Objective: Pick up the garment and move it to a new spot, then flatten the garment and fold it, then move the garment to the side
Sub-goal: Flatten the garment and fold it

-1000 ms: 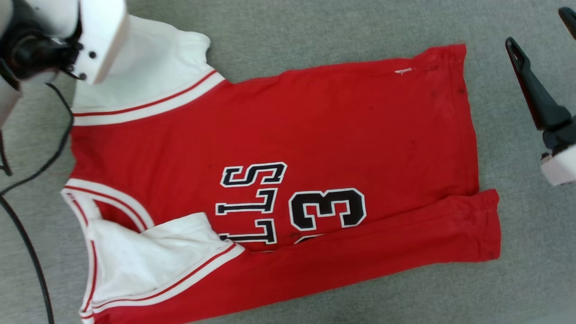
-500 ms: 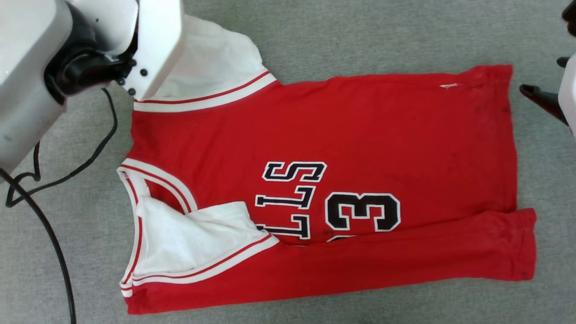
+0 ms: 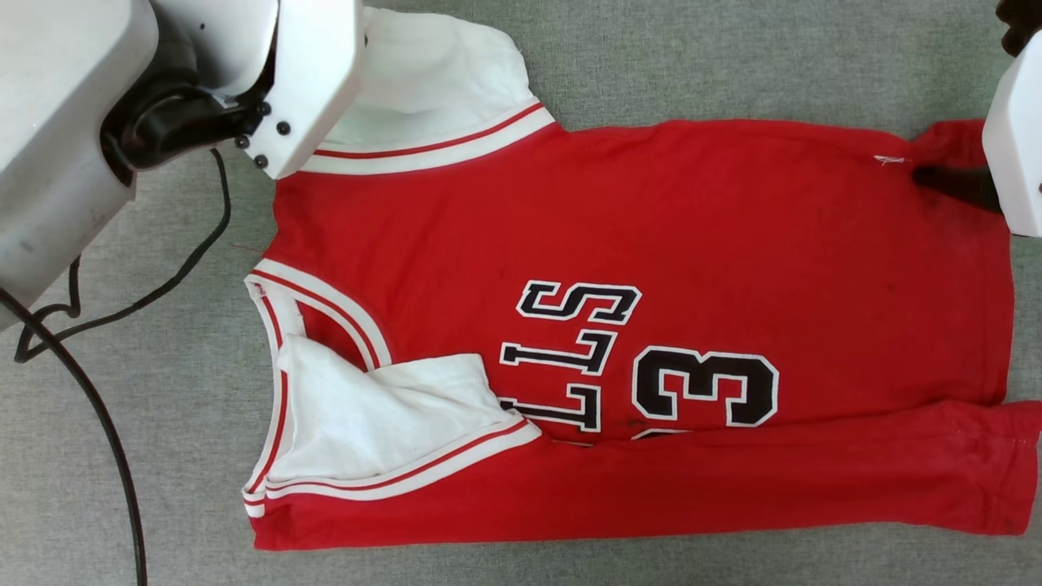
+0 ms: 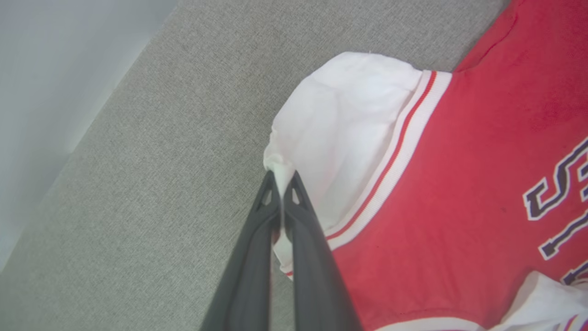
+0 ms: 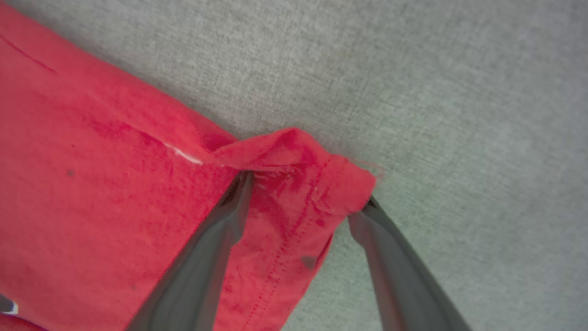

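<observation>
My right gripper is next going to grab the garment by its puckered hem corner (image 3: 955, 145). The cloth bunches up there, while the garment's red body (image 3: 742, 225) lies flat.
The garment (image 3: 651, 228), a red jersey with white sleeves and a black "3", lies spread on the grey surface with its near long edge folded over the lettering. In the left wrist view my left gripper (image 4: 281, 178) is shut on the edge of the far white sleeve (image 4: 340, 128). The head view has that sleeve (image 3: 440, 89) partly under my pale left forearm (image 3: 309, 73). My right gripper (image 5: 305, 195) stands open astride the far hem corner of the garment (image 5: 92, 184); one finger rests on the cloth, the other is at its edge. One dark finger (image 3: 952, 181) lies over that corner.
A black cable (image 3: 106, 423) loops over the grey surface (image 3: 733, 57) to the left of the collar. In the left wrist view the grey surface ends at an edge, with pale floor (image 4: 55, 69) beyond it.
The camera has shifted, so the whole picture slid right. My right gripper has come from beyond the hem onto the far hem corner. The left gripper stays on the sleeve.
</observation>
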{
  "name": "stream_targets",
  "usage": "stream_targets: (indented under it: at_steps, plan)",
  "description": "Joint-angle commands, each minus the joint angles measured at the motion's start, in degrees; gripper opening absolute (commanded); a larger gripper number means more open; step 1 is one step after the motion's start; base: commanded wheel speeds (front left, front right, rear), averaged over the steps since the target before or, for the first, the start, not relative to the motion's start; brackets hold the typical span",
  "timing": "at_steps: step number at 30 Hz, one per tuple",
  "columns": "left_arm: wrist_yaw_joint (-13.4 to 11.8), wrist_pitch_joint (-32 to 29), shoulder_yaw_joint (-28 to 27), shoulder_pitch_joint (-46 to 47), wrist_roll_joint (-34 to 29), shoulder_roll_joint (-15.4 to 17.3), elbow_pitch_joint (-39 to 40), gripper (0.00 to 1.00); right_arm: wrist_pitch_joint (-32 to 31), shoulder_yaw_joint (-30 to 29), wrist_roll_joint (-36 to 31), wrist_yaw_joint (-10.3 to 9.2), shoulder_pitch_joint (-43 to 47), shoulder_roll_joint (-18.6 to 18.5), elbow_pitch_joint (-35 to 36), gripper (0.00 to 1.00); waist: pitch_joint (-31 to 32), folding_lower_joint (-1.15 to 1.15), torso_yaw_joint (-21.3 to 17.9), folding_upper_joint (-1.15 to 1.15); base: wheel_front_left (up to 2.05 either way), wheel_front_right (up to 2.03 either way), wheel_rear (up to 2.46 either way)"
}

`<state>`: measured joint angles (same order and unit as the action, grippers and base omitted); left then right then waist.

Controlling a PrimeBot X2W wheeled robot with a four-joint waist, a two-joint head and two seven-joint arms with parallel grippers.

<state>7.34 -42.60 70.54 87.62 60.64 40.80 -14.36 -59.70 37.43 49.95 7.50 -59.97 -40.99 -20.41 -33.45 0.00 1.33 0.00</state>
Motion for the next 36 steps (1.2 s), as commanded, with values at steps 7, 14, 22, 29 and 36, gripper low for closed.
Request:
stream_targets:
  at_steps: [7, 14, 22, 29, 36]
  plan:
    - [0.1, 3.1, 1.0, -1.2, 1.3, 1.0, -1.5, 0.0, 4.7, 2.8, 1.3, -0.03, 1.9, -0.2, -1.3, 0.0, 3.0, 0.0, -0.6, 0.0, 0.0, 0.0, 0.0]
    - [0.0, 6.8, 1.3, -4.7, 3.8, 3.0, -1.4, 0.0, 11.7, 5.3, 3.2, -0.02, 2.3, -1.3, -0.3, 0.0, 9.1, 0.0, -1.2, 0.0, 0.0, 0.0, 0.0]
    - [0.0, 8.8, 2.4, -11.6, 3.2, 7.4, 5.2, 0.0, 18.2, 8.9, 6.6, -0.02, 6.7, -2.8, 0.4, 0.0, 15.7, 0.0, -1.3, 0.0, 0.0, 0.0, 0.0]
    - [-1.2, 9.6, 2.6, -19.4, 3.3, 12.3, 11.4, 0.0, 22.0, 13.2, 8.8, -0.02, 10.6, -4.6, 0.4, 0.0, 20.1, 0.0, -1.0, 0.0, 0.0, 0.0, 0.0]
    - [-4.2, 12.2, 2.7, -28.0, 4.4, 16.6, 18.2, 0.0, 25.7, 17.4, 10.4, -0.02, 14.2, -4.7, 0.9, 0.0, 22.9, 0.0, -1.5, 0.0, 0.0, 0.0, 0.0]
